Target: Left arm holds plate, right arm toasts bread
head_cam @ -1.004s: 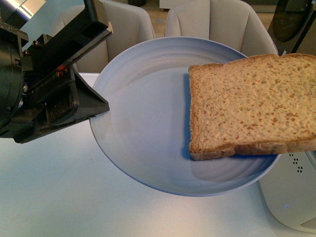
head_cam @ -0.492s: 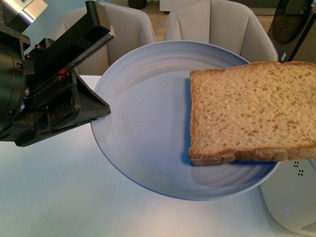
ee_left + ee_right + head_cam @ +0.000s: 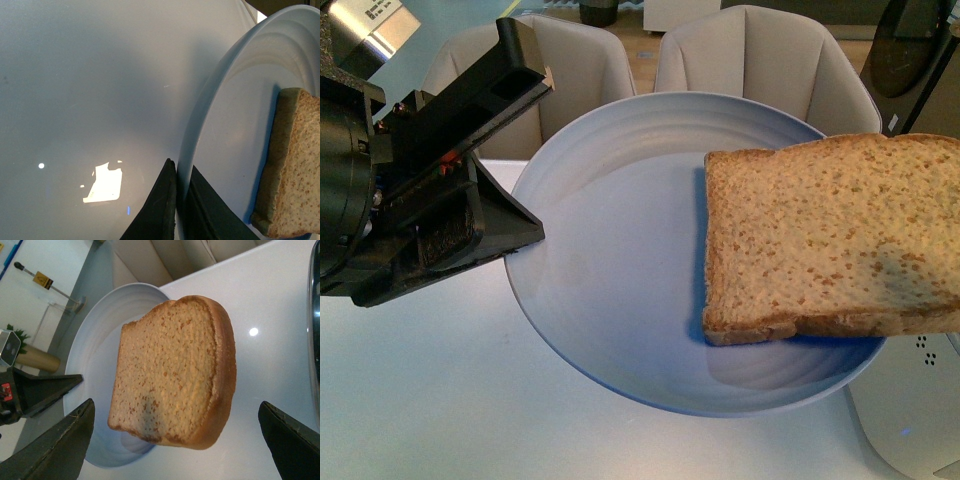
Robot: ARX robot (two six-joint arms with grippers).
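Observation:
My right gripper grabs the brown bread [image 3: 830,240] by its crust edge overhanging the plate next, to toast it in the toaster [image 3: 910,410].
The pale blue-grey plate [image 3: 620,300] hangs above the white table, clamped at its left rim by my left gripper [image 3: 520,240], which is shut on it. In the left wrist view the two black jaws of the left gripper [image 3: 181,172] pinch the plate [image 3: 235,115] rim. The square brown bread [image 3: 830,240] lies on the plate's right half and overhangs its rim. In the right wrist view my right gripper [image 3: 176,405] is open, its fingers spread wide on either side of the bread [image 3: 170,370] and not touching it.
The white table [image 3: 420,400] lies under everything. Two beige chairs [image 3: 760,50] stand behind it. A white appliance [image 3: 910,400] with small holes sits at the lower right, just beneath the plate's edge.
The plate with the bread has shifted slightly downward in the front view, with the left gripper still clamped on it. A faint shadow now falls on the bread's near right corner.

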